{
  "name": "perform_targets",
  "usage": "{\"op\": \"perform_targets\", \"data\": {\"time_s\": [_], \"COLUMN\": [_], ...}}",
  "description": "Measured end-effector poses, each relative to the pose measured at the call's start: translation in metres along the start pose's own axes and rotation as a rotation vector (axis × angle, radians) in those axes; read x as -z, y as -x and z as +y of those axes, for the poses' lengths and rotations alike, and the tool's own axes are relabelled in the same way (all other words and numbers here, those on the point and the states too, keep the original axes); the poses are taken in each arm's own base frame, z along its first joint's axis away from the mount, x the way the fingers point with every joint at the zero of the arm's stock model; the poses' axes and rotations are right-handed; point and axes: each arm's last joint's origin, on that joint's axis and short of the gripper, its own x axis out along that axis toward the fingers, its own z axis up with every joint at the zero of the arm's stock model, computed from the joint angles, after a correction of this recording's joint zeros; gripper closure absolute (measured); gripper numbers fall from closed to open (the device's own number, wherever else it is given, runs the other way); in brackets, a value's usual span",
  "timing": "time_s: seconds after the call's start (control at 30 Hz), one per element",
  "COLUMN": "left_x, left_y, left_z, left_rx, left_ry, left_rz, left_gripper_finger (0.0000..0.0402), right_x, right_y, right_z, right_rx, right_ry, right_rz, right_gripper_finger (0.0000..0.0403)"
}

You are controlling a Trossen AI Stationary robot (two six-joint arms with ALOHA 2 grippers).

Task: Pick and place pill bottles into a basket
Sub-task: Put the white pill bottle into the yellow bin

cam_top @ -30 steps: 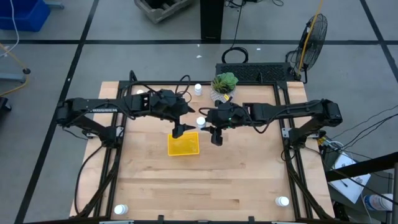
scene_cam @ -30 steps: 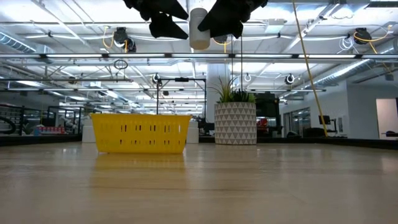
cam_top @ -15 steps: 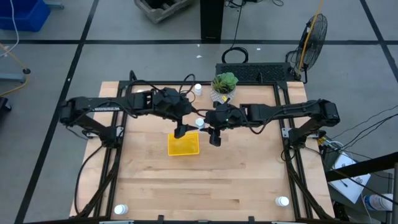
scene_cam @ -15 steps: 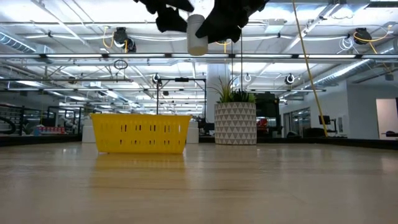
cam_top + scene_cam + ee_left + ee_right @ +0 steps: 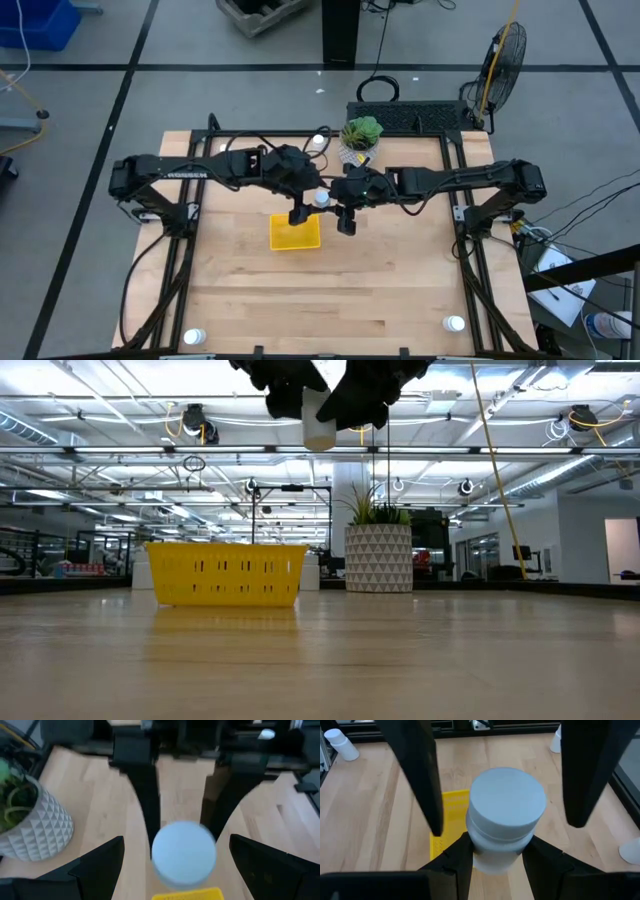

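The left gripper picks up the pill bottle by its end with the cap [image 5: 322, 197] next, to carry it over into the yellow basket [image 5: 295, 233].
My right gripper [image 5: 497, 852] is shut on a white pill bottle [image 5: 504, 822], high above the table just beyond the far right corner of the yellow basket [image 5: 295, 233]. The bottle also shows in the high view [image 5: 321, 198] and the low view [image 5: 319, 418]. My left gripper [image 5: 176, 840] is open. Its two fingers stand on either side of the same bottle [image 5: 183, 852] without touching it; it comes from the table's left [image 5: 308, 197]. The basket rests flat on the table [image 5: 225, 573]. My right gripper pinches the bottle's body just below the cap [image 5: 481, 851] between its two fingers [image 5: 457, 857]. The fingers come about level from the table's right side. The bottle stands upright, cap up, lifted clear of the table and the basket.
A white pot with a green plant [image 5: 360, 135] stands at the far edge, with a pill bottle [image 5: 318, 143] next to it. Two more bottles stand at the near left corner [image 5: 194, 337] and the near right corner [image 5: 455, 323]. Bare wood lies near the front.
My left gripper has gone toward the table's right edge, up to the held bottle, and its open fingers now stand around it. My right gripper has kept the bottle upright and almost in place, shifting only slightly left.
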Motion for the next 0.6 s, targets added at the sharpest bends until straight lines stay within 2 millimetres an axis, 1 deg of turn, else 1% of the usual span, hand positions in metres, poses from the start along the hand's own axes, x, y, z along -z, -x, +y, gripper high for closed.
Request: {"op": "perform_targets", "data": {"time_s": [0.6], "left_x": [0.0012], "left_y": [0.0002], "left_z": [0.0002], "left_rx": [-0.01], "left_ry": [0.004], "left_rz": [0.019], "left_gripper_finger": [0.0037], "right_x": [0.0], "right_y": [0.0], "right_z": [0.0], "right_rx": [0.0], "right_ry": [0.0], "right_rz": [0.0], "right_gripper_finger": [0.0266]}}
